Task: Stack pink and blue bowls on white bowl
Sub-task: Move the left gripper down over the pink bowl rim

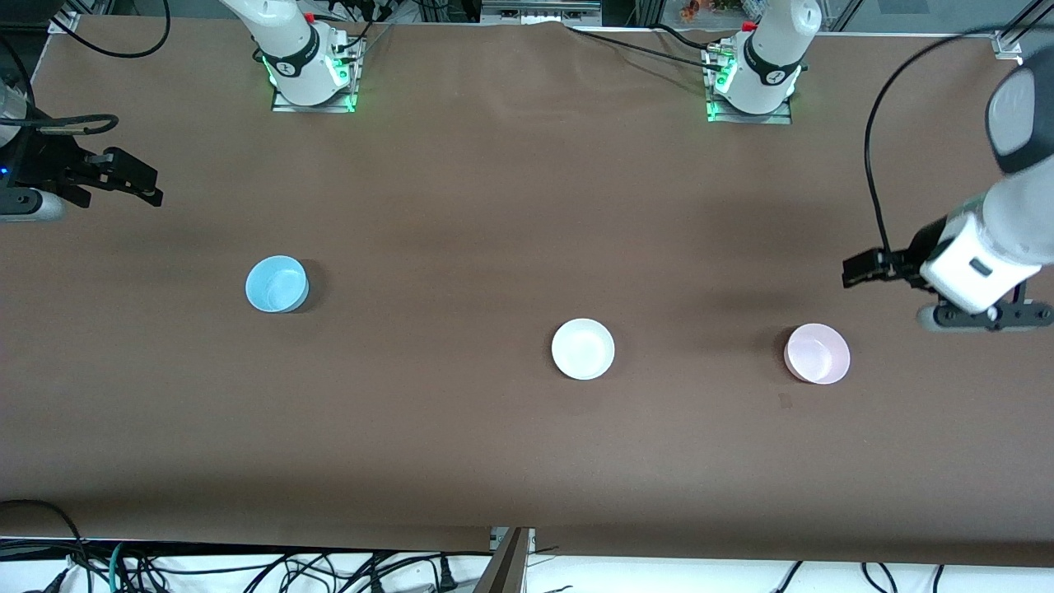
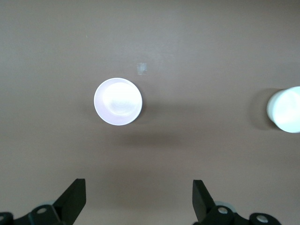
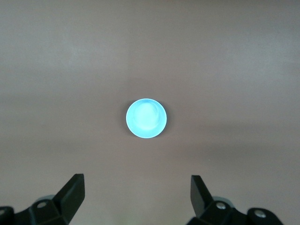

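Observation:
The pink bowl needs to be stacked on the white bowl (image 1: 583,349), so next I should grab the pink bowl with my left gripper by its rim (image 1: 847,343).
The white bowl (image 1: 583,349) sits near the middle of the brown table. The pale pink bowl (image 1: 817,353) sits beside it toward the left arm's end. The light blue bowl (image 1: 277,284) sits toward the right arm's end, farther from the front camera. All three stand upright and apart. My left gripper (image 1: 855,271) is open and empty, up in the air over the table's end near the pink bowl. Its wrist view shows the pink bowl (image 2: 117,101) and the white bowl (image 2: 286,109) ahead of the open gripper (image 2: 139,197). My right gripper (image 1: 148,188) is open and empty over the other end. Its wrist view shows the blue bowl (image 3: 146,118) ahead of the open gripper (image 3: 138,194).
The brown table cover (image 1: 494,206) is bare apart from the three bowls. The arm bases (image 1: 313,74) (image 1: 753,82) stand along the edge farthest from the front camera. Cables lie past the near edge (image 1: 247,568).

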Motion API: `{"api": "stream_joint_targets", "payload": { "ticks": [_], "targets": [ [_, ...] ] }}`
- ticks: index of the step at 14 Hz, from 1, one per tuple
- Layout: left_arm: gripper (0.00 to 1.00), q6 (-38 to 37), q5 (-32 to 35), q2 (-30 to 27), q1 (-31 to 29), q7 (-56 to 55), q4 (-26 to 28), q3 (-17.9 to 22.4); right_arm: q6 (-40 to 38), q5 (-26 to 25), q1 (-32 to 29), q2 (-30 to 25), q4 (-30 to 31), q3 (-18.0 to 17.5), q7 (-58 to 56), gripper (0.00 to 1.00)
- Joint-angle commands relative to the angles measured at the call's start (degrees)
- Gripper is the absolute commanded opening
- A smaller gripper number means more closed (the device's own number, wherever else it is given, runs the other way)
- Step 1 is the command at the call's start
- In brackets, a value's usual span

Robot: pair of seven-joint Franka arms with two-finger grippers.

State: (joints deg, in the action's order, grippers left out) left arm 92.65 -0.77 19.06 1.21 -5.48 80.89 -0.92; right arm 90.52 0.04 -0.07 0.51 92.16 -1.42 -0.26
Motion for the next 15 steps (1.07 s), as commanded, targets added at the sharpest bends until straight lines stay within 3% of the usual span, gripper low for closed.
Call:
{"api": "stream_joint_targets", "payload": {
  "ticks": [1,9,15],
  "targets": [
    [1.0,2.7,-0.2,5.27,-1.3,-0.06,-1.53,-0.05,-0.17,0.4,-0.37,0.54,-1.2,-0.07,-0.01,1.0],
    [1.0,17.55,-0.29,17.4,-6.39,4.49,-0.91,-0.13,-0.17,0.49,-0.37,1.94,-1.2,-0.07,-0.01,1.0],
    [1.0,30.03,-0.46,20.31,-10.96,11.89,6.89,-0.13,-0.78,0.4,-0.72,5.64,-0.93,0.37,0.35,1.0]
  ]
}}
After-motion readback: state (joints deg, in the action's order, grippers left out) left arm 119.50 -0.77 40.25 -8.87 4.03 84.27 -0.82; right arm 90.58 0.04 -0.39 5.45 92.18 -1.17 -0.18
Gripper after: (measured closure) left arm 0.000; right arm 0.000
